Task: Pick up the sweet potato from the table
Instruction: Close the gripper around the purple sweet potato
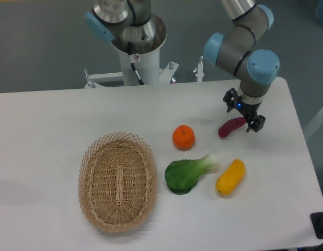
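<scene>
My gripper grabs the sweet potato by its end farther from the orange fruit next, to pick it up from the table.
The sweet potato (230,127), a slim dark purple oblong, lies on the white table (52,120) right of centre. My gripper (241,116) hangs open directly over the sweet potato's right end. One finger stands behind that end and the other in front of it to the right. Nothing is held between the fingers, and I cannot tell whether they touch the skin.
An orange fruit (183,137) sits left of the sweet potato. A green leafy vegetable (188,173) and a yellow oblong vegetable (230,177) lie nearer the front. A wicker basket (117,180) stands at the left. The table's right edge is close to the gripper.
</scene>
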Tool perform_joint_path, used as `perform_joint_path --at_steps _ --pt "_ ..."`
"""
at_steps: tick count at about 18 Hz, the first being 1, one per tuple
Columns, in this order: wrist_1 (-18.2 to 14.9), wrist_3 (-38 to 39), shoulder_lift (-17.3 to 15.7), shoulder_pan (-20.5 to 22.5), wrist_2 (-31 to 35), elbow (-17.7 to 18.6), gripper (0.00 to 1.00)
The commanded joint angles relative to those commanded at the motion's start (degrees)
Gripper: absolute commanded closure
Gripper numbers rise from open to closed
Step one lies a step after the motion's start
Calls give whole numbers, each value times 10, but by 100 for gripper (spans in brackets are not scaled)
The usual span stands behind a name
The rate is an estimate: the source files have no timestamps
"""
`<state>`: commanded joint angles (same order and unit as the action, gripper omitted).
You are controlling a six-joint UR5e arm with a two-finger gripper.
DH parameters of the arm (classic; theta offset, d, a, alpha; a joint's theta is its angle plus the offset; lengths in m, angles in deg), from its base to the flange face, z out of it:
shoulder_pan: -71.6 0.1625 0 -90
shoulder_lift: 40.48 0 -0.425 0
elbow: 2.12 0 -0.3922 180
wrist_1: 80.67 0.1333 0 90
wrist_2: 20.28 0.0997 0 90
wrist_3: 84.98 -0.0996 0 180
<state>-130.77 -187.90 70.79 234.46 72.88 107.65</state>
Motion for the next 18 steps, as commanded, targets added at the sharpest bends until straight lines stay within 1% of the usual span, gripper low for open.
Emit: perform_joint_path --at_steps 5,9,10,11,12,14,16,17,18 --pt "3 9 3 -3 5 3 0" --pt "22 18 12 -8 5 6 0" --pt "28 22 13 -9 5 7 3" --pt "32 25 13 -11 5 7 8" --pt "33 28 12 -13 5 6 18" --pt "33 29 12 -14 5 6 44" --pt "33 28 11 -13 5 5 64" --pt "33 29 11 -14 5 5 73" --pt "33 29 11 -14 5 6 79"
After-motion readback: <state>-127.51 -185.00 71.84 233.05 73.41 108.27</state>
